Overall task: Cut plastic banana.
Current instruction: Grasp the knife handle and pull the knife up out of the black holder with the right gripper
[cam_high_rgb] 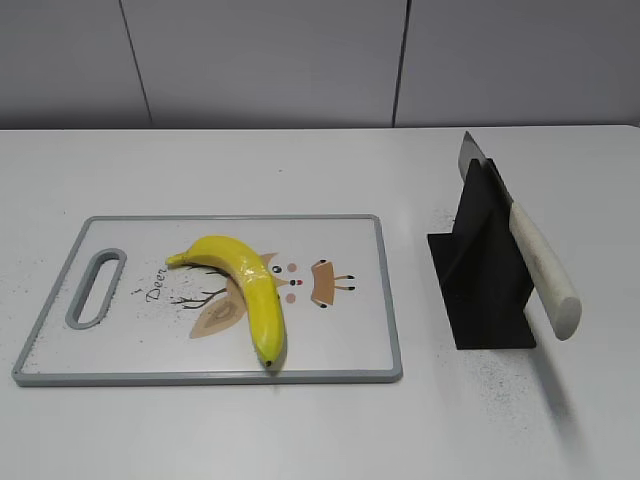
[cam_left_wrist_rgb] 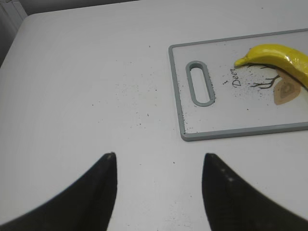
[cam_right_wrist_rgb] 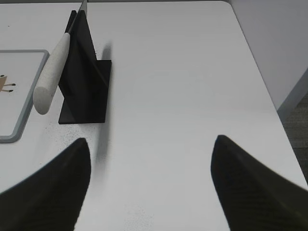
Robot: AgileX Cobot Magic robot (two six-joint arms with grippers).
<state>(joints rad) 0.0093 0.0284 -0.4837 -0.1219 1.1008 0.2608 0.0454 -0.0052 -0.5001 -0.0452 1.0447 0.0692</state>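
Note:
The grey blade [cam_high_rgb: 471,152] is bare at the black stand's top, so my right gripper should next grab the knife's cream handle.
The plastic banana [cam_high_rgb: 248,290] is glossy yellow and lies whole on the white cutting board [cam_high_rgb: 350,340], stem end to the left; the left wrist view shows its stem end [cam_left_wrist_rgb: 274,54]. A knife with a white handle [cam_high_rgb: 543,268] rests tilted in a black stand [cam_high_rgb: 482,275], also in the right wrist view [cam_right_wrist_rgb: 52,73]. My left gripper [cam_left_wrist_rgb: 159,156] is open and empty above bare table, left of the board [cam_left_wrist_rgb: 226,132]. My right gripper [cam_right_wrist_rgb: 150,140] is open and empty, right of the stand [cam_right_wrist_rgb: 89,82]. Neither gripper shows in the exterior view.
The board has a grey rim and a handle slot [cam_high_rgb: 95,290] at its left end. The white table [cam_high_rgb: 300,430] carries dark specks near the board and the stand. The table's right edge [cam_right_wrist_rgb: 262,82] runs close to my right gripper.

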